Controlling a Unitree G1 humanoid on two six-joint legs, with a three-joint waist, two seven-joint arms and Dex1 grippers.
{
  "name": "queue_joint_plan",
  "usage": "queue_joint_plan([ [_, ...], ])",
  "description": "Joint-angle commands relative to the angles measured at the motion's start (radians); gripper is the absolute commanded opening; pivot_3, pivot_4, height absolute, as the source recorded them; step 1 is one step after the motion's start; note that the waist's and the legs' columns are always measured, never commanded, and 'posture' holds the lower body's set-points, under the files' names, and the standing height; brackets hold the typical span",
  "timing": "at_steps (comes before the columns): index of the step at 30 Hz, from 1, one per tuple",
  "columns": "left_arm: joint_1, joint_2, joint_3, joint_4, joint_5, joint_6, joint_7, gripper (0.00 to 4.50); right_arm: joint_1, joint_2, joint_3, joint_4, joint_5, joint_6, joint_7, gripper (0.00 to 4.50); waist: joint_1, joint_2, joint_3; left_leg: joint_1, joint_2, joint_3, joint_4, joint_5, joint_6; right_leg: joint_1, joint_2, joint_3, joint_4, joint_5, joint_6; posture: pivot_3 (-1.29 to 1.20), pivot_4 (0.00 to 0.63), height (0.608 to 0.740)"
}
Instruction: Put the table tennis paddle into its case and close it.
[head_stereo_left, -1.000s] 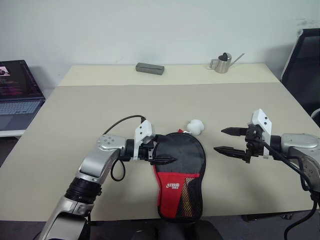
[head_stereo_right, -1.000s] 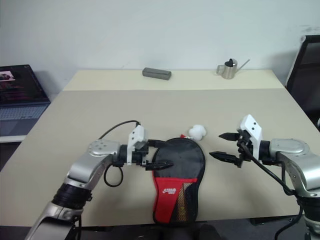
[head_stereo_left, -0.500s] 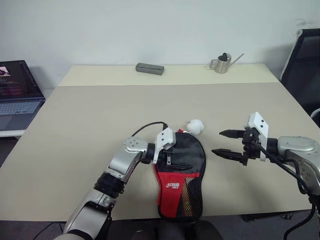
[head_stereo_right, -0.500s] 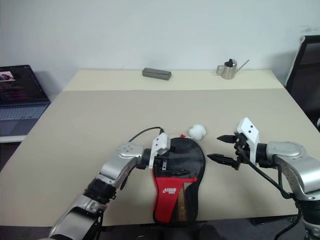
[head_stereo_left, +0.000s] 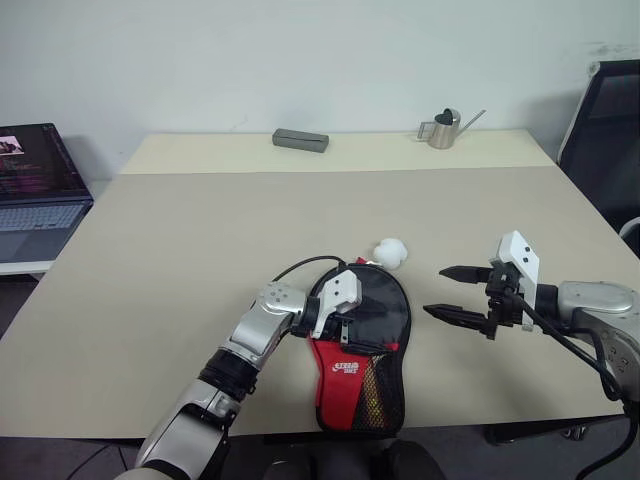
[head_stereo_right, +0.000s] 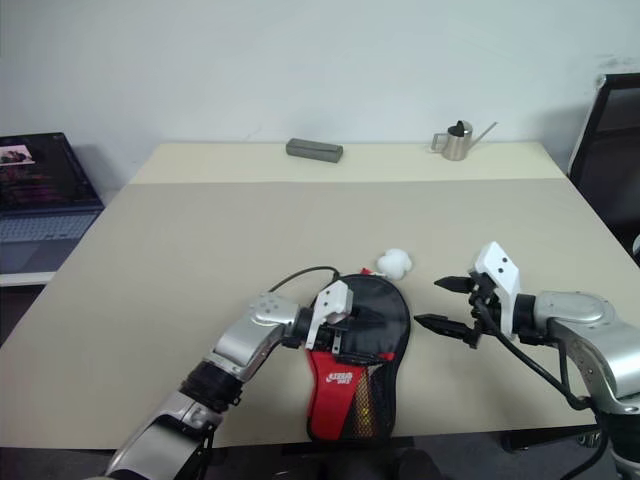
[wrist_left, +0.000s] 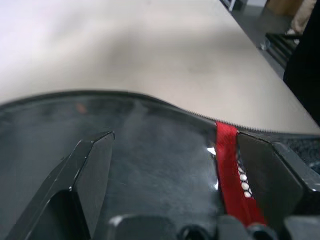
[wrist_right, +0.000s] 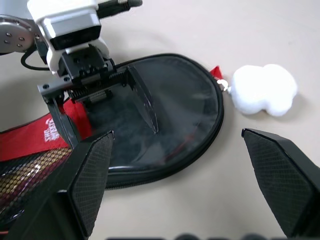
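Observation:
The metal clip (wrist_right: 223, 85) sits tight against the case's edge, so to close the case my right gripper should next grab the zipper pull by its white fluffy ball (wrist_right: 264, 90).
The case (head_stereo_left: 385, 300) lies flat on the table (head_stereo_left: 200, 240), its round black end pointing away from me and its red panel and mesh at the front edge. The table tennis paddle is hidden. My left gripper (head_stereo_left: 365, 333) is open just above the case's black face (wrist_left: 150, 130), one finger (wrist_left: 92, 170) on each side of that patch; whether they touch the fabric I cannot tell. My right gripper (head_stereo_left: 436, 291) hovers open to the right of the case, a little above the table, holding nothing.
A white fluffy ball (head_stereo_left: 392, 250) lies at the case's rounded end beside a small red tab (wrist_right: 216, 72). Along the far edge stand a grey box (head_stereo_left: 300, 139) and a metal watering can (head_stereo_left: 445, 127). A laptop (head_stereo_left: 35, 190) sits left; a black chair (head_stereo_left: 610, 130) is at the right.
My left gripper has moved right and down, from the case's left edge to over its black face, staying open. The right gripper has moved slightly toward the front.

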Motion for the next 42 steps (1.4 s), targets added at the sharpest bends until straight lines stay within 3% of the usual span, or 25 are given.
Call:
queue_joint_plan([
  [1,0.016,-0.014,-0.021,0.013,0.02,-0.03,-0.003,4.24,0.006,-0.022,-0.053,-0.065,0.043,0.025,-0.014,4.5,0.0,0.0,0.0,0.0,0.0,0.0,0.0,0.0,0.0,0.0,0.0,0.0,0.0,0.0,0.0,0.0,0.15,0.74],
  [13,0.063,-0.007,-0.025,0.022,0.033,-0.042,-0.009,4.24,-0.041,-0.022,-0.064,-0.065,0.111,0.095,-0.064,4.5,0.0,0.001,-0.001,0.001,0.0,0.0,0.0,0.0,0.0,0.001,0.0,0.0,0.0,0.0,0.0,0.0,0.15,0.74],
  [20,0.062,-0.018,-0.028,0.034,0.037,-0.045,-0.001,4.24,-0.161,0.045,0.013,0.031,0.099,0.111,-0.097,4.5,-0.002,0.003,-0.003,0.003,0.0,0.001,0.0,0.0,0.0,0.002,0.0,0.0,0.0,0.0,0.0,0.0,0.15,0.74],
  [31,0.024,-0.043,-0.023,0.098,0.052,-0.086,0.007,4.24,-0.542,0.333,0.195,0.522,-0.133,0.002,-0.257,4.5,0.0,0.005,-0.004,0.005,0.0,0.0,0.0,0.0,0.0,0.004,0.0,0.001,0.002,0.0,0.0,0.0,0.15,0.74],
  [42,0.007,-0.052,-0.019,0.125,0.063,-0.108,0.009,4.24,-0.685,0.458,0.251,1.045,-0.391,-0.297,-0.281,4.5,-0.001,0.006,-0.005,0.006,-0.002,0.001,0.0,0.0,0.001,0.003,-0.001,0.002,0.003,0.0,0.0,0.0,0.15,0.74],
])
